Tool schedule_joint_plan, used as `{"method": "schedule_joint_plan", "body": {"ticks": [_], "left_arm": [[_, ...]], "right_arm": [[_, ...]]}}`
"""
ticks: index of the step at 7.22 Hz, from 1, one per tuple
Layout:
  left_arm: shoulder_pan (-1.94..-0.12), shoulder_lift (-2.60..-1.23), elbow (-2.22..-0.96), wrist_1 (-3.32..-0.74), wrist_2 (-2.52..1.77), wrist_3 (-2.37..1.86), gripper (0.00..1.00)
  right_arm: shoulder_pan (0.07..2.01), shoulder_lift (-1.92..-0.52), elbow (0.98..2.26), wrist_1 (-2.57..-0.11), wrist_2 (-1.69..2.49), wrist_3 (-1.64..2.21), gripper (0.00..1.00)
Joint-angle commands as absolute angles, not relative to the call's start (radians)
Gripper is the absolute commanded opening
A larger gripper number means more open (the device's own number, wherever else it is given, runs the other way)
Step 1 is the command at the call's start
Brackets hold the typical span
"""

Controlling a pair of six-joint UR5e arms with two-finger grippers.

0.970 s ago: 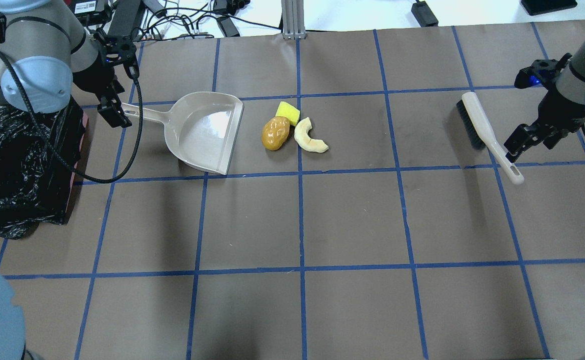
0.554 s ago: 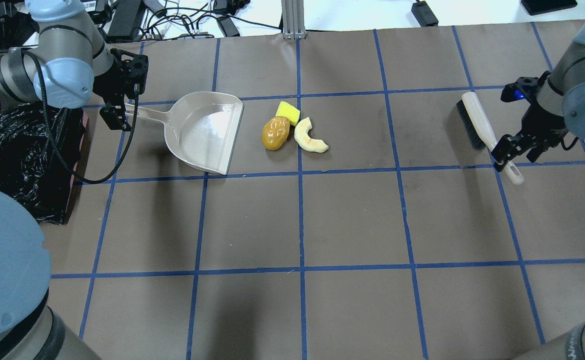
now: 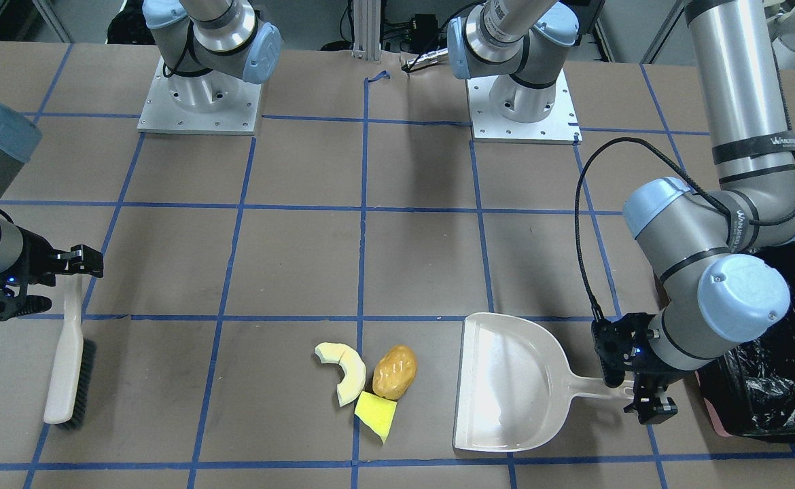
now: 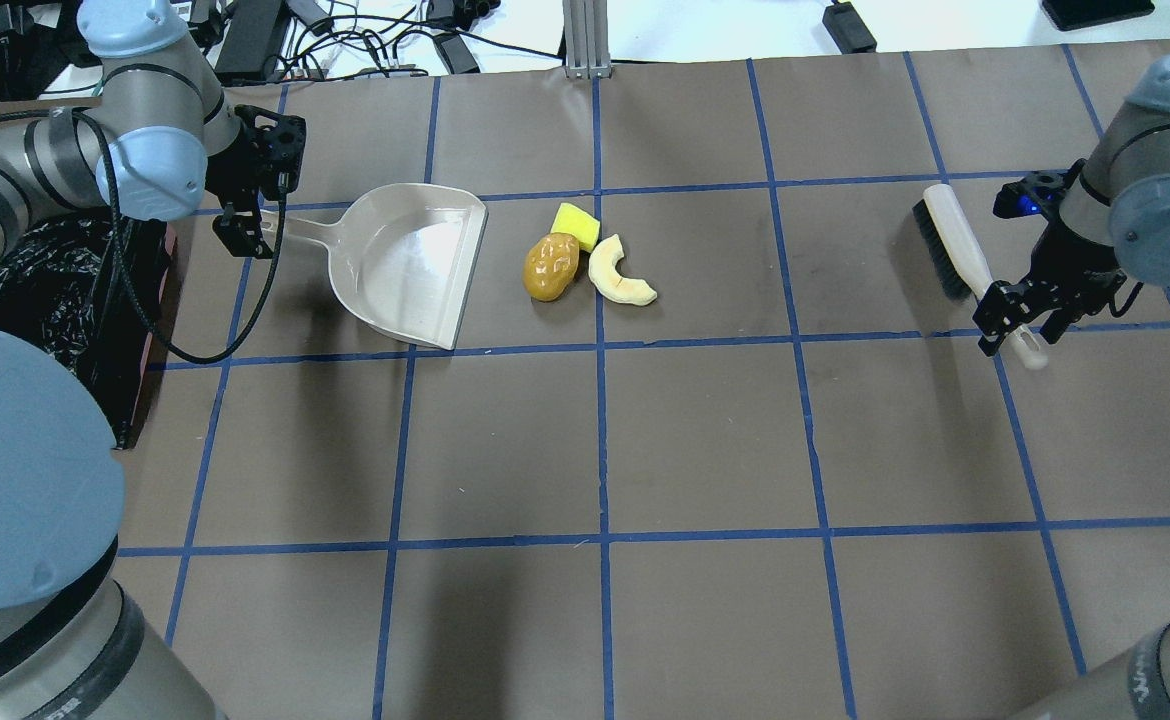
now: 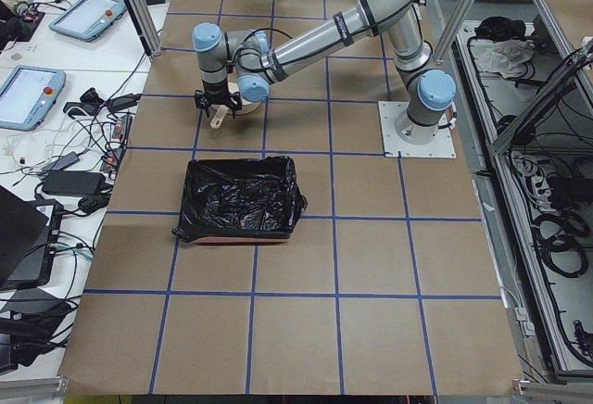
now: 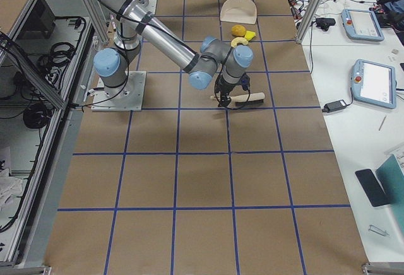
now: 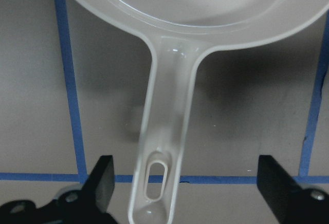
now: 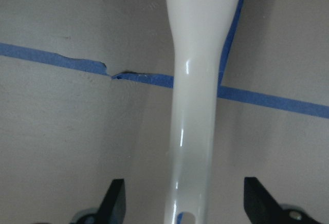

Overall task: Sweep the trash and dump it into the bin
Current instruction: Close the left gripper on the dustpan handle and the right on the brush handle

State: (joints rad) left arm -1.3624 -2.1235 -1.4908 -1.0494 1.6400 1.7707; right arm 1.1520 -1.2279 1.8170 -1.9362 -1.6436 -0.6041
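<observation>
The left gripper grabs the dustpan by its slotted handle next, to catch the swept trash and carry the dustpan to the bin.
The trash lies together mid-table: a cream crescent, a golden-brown lump and a yellow wedge. They also show in the front view, crescent, lump, wedge. The black-bagged bin stands at the left edge. My left gripper is open, its fingers either side of the end of the dustpan handle. My right gripper is open, straddling the handle of the brush.
The dustpan's open mouth faces the trash, a short gap away. The brush lies far right on the table, bristles toward the trash. Cables and devices lie beyond the table's far edge. Blue tape lines grid the brown surface.
My left gripper has moved slightly toward the dustpan and now straddles its handle end. My right gripper has moved down over the brush handle. Dustpan, brush and trash have not moved.
</observation>
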Motion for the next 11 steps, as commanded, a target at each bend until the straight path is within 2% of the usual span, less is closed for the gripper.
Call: {"method": "schedule_joint_plan", "body": {"ticks": [1,2,3,4,5,7,9,11], "left_arm": [[-1.358,-2.14,-1.485,-1.048,1.637,1.77,0.84],[-1.356,-2.138,-1.485,-1.046,1.638,1.77,0.73],[-1.356,-2.138,-1.485,-1.046,1.64,1.77,0.52],[-1.356,-2.138,-1.486,-1.048,1.64,1.77,0.42],[-1.356,-2.14,-1.486,-1.048,1.638,1.77,0.32],[-1.358,-2.138,-1.486,-1.048,1.634,1.769,0.1],[-1.358,-2.138,-1.483,-1.046,1.638,1.773,0.06],[-1.365,-2.134,-1.454,-1.06,1.644,1.763,0.06]], "right_arm": [[1.152,-1.227,1.816,-1.94,-1.643,-0.601,0.74],[1.152,-1.227,1.812,-1.94,-1.643,-0.598,0.74],[1.154,-1.227,1.81,-1.944,-1.637,-0.598,0.74],[1.154,-1.227,1.809,-1.947,-1.629,-0.598,0.74],[1.154,-1.224,1.809,-1.947,-1.625,-0.598,0.67],[1.154,-1.218,1.809,-1.947,-1.626,-0.6,0.58],[1.154,-1.219,1.807,-1.948,-1.624,-0.598,0.48],[1.155,-1.22,1.804,-1.947,-1.624,-0.598,0.48]]}}
